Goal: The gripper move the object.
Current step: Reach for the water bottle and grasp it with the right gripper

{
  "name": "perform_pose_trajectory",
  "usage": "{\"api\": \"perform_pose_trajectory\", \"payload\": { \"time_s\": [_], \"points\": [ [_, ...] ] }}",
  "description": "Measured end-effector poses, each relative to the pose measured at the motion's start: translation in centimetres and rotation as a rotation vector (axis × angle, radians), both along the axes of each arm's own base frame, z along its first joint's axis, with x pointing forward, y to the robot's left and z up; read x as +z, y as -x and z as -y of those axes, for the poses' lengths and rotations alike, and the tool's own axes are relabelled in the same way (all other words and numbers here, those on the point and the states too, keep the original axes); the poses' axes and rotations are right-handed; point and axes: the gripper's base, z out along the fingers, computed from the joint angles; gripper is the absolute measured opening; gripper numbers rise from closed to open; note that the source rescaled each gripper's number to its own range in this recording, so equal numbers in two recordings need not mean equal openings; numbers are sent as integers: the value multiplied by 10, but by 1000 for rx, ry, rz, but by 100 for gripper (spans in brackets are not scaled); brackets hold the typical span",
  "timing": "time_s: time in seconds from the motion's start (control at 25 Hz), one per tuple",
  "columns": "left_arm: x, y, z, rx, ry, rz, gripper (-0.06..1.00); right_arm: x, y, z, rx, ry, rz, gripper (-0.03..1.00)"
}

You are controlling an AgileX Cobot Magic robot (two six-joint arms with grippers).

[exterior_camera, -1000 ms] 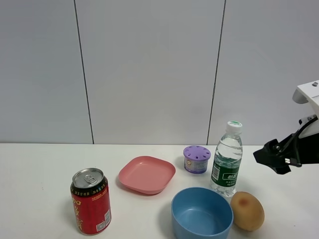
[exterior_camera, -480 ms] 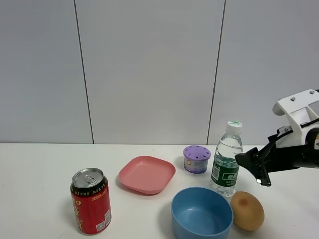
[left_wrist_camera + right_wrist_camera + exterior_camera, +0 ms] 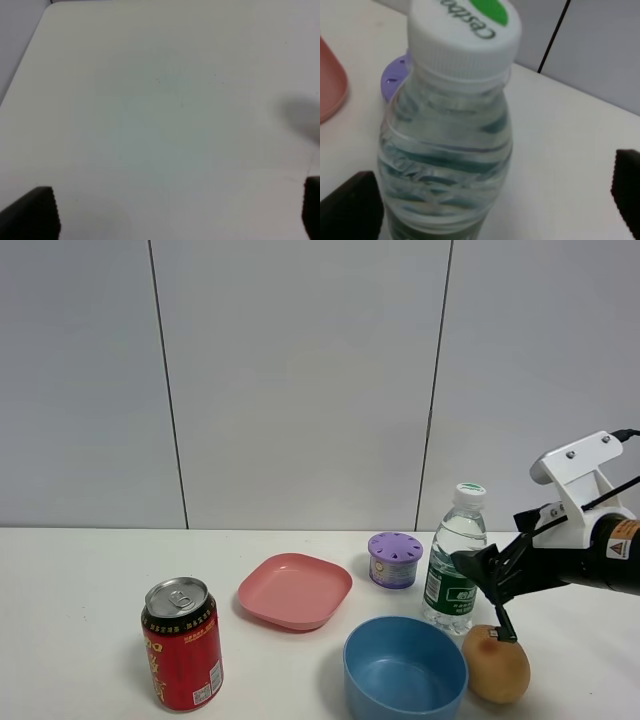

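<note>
The bottle's body is ahead of my right gripper's fingertips, so closing now would miss the bottle, and I should first move that gripper forward.
The clear water bottle (image 3: 455, 562) with a white cap and dark green label stands upright on the white table (image 3: 80, 580), right of centre. My right gripper (image 3: 487, 596) is open, just right of the bottle at label height, with its fingertips beside it. In the right wrist view the bottle (image 3: 447, 140) fills the near space between the two dark fingers (image 3: 350, 207), and the right gripper (image 3: 492, 200) is not closed on it. My left gripper (image 3: 172, 210) is open over bare table and does not show in the exterior view.
A red soda can (image 3: 183, 643) stands front left. A pink plate (image 3: 295, 590) and a purple-lidded container (image 3: 394, 558) lie left of the bottle. A blue bowl (image 3: 405, 665) and a brown fruit (image 3: 496, 662) sit just in front of it.
My right gripper has moved left from the table's right edge up to the bottle's right side. The bottle and the other things have not moved.
</note>
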Motion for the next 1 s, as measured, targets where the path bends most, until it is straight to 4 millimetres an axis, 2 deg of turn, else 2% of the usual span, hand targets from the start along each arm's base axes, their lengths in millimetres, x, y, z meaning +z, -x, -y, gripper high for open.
{"api": "perform_pose_trajectory", "payload": {
  "time_s": [0.4,0.6,1.0],
  "points": [
    [0,0,0,0,0,0,100,-10,-4,-8,24,-42,64,100],
    [0,0,0,0,0,0,100,-13,-4,-10,33,-55,86,95],
    [0,0,0,0,0,0,100,-21,-18,-18,54,-55,88,94]
  ]
}}
